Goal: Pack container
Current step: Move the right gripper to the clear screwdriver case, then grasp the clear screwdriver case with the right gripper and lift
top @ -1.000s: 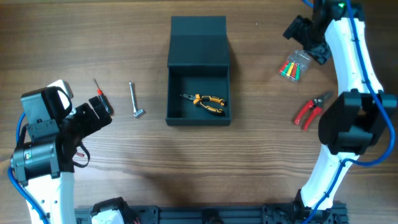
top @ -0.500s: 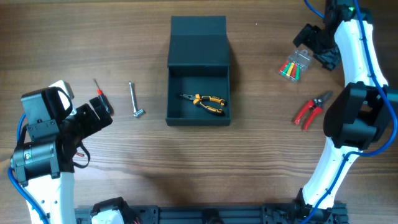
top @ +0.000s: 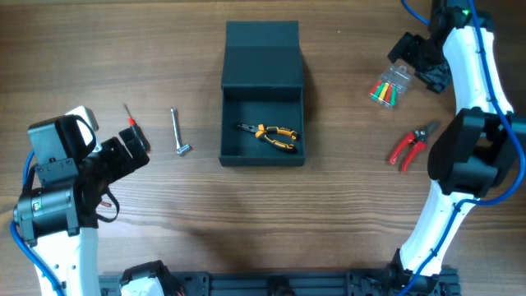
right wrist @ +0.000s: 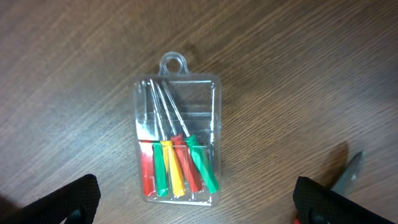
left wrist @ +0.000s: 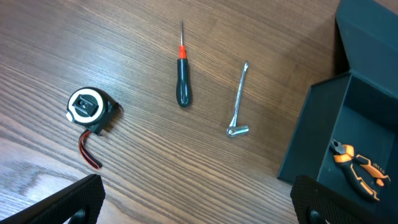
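My right gripper is going to grab the clear case across its long side edges, by the coloured handles, so that it can bring the case flat down into the container [top: 263,158].
The container [top: 263,158], a dark teal-black box, stands open at the table's middle with its flap lid [top: 263,53] laid back. Orange-and-black pliers [top: 272,136] lie inside it. The box also shows in the left wrist view [left wrist: 309,138]. My left gripper [top: 130,153] is open and empty [left wrist: 199,202] above bare wood, left of the box. My right gripper [top: 416,57] is open and empty [right wrist: 199,210], hovering over a clear case of coloured screwdrivers [right wrist: 179,140], which also shows in the overhead view [top: 389,85].
A red-and-black screwdriver [left wrist: 182,84], a metal L-shaped wrench [left wrist: 239,102] and a tape measure [left wrist: 89,109] lie left of the box. Red-handled cutters [top: 408,146] lie below the clear case at the right.
My right gripper has shifted a little right and nearer the clear case, then held still. The left arm has not moved.
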Robot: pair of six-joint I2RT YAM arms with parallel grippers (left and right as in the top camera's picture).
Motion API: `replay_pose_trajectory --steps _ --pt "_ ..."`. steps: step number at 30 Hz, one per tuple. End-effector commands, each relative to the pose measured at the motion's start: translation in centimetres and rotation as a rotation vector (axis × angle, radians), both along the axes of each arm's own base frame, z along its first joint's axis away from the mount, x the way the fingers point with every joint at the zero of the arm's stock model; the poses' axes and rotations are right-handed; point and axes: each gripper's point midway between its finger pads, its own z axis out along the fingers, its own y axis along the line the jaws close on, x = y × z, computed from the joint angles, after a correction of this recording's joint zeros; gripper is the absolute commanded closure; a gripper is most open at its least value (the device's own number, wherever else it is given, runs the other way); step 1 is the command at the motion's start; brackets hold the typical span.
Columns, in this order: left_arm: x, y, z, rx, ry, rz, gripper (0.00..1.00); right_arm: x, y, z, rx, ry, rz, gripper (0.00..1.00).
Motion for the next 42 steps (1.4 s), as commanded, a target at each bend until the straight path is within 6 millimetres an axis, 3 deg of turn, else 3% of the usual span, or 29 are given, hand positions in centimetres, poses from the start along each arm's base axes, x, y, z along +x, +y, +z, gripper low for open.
replay_pose_trajectory --steps 1,11,19,39,42 --pt "0.0 -0.1 1.0 0.003 -0.029 -0.015 0.0 -0.4 1.6 -3.9 0.053 0.085 0.044 0.01" --pt "0.1 -0.1 1.0 0.004 -0.031 -0.015 0.0 0.0 4.5 -6.9 0.054 0.123 0.117 0.0" --pt "0.0 -0.1 1.0 0.004 -0.03 -0.015 0.0 -0.6 4.9 -9.4 0.059 0.175 0.125 0.0" --pt "0.0 -0.1 1.0 0.004 -0.029 -0.015 0.0 0.2 4.2 -9.4 0.065 0.143 0.038 0.01" --pt "0.0 -0.1 1.0 0.004 -0.029 -0.015 0.0 0.1 4.2 -9.4 0.065 0.144 0.037 0.07"
